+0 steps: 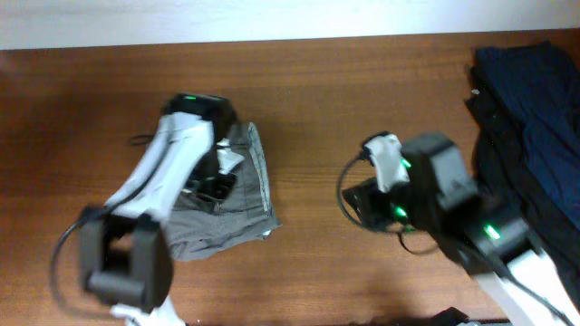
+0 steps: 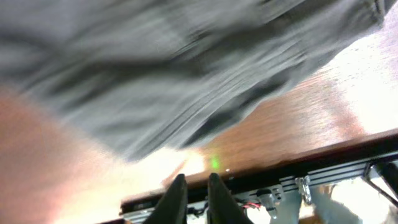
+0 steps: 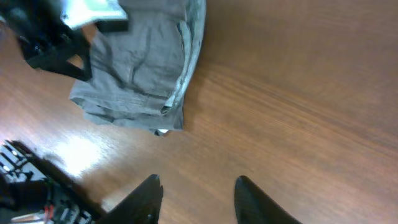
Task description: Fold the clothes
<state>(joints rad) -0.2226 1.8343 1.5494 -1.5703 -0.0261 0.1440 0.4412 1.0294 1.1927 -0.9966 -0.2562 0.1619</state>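
My left gripper should close and push against the shorts' left side next, with my right gripper on the other side, since this will turn the shorts on the table.
The clothes, grey-olive shorts [image 1: 237, 215], lie folded into a compact wrinkled bundle left of the table's middle. My left gripper [image 1: 216, 187] hovers over the bundle's middle. In the left wrist view the cloth [image 2: 186, 74] is a blurred grey mass, and the left gripper [image 2: 196, 186] shows a narrow gap between its fingers with nothing in it. My right gripper [image 1: 361, 206] is off to the right of the shorts, over bare wood. In the right wrist view it [image 3: 198, 186] stands open and empty, with the shorts [image 3: 140, 68] lying apart at the upper left.
A heap of navy and black garments [image 1: 530, 127] fills the table's right end. The left arm [image 3: 56, 37] shows beside the shorts in the right wrist view. The table's front edge and metal frame [image 2: 323, 177] show in the distance beyond the left gripper's fingertips in the left wrist view.
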